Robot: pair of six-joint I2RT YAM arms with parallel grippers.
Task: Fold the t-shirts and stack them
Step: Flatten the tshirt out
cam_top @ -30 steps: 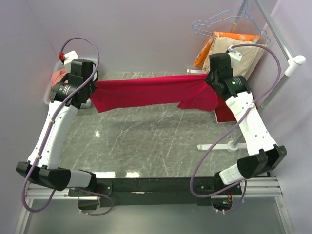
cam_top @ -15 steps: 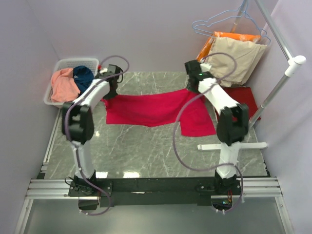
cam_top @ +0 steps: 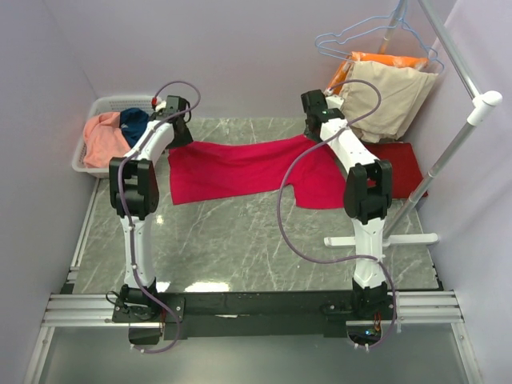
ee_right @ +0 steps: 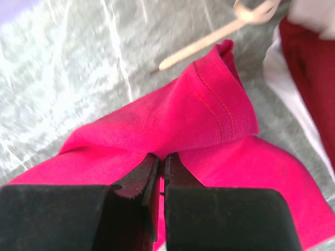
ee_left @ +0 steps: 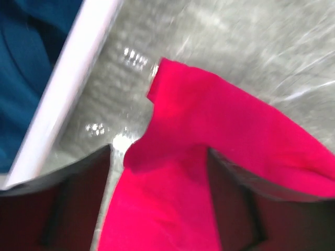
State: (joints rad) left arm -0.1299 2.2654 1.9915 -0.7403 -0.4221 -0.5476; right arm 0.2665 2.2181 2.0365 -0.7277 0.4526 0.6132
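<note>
The robot's left gripper next needs to stretch and spread the t-shirt flat for folding, so it needs to grab the crimson-red t-shirt (cam_top: 240, 170) by its left corner nearest the robot's base.
A bright crimson-red t-shirt (cam_top: 240, 170) lies spread across the back of the marble table (cam_top: 240, 240). My left gripper (cam_top: 179, 134) is over its left corner. In the left wrist view that gripper (ee_left: 159, 175) stands open, the crimson cloth (ee_left: 220, 130) lying loose between its fingers (ee_left: 70, 201). My right gripper (cam_top: 317, 133) is at the shirt's right end. There it (ee_right: 163, 159) is shut on a raised fold of the crimson cloth (ee_right: 172, 120). A darker red t-shirt (cam_top: 400, 164) lies at the far right. A salmon-pink one (cam_top: 101, 141) and a teal-blue one (cam_top: 136, 125) sit in the basket.
The white basket (cam_top: 90, 112) stands at the back left, its rim (ee_left: 63, 99) close to my left gripper. Beige (cam_top: 388, 100) and orange garments (cam_top: 376, 60) hang on wire hangers at the back right. A white rack pole (cam_top: 448, 152) and its foot (cam_top: 380, 238) stand on the right.
Both arms have stretched toward the back and lowered the crimson shirt onto the table. My left gripper has opened and let go of its corner; the right one still pinches the cloth.
</note>
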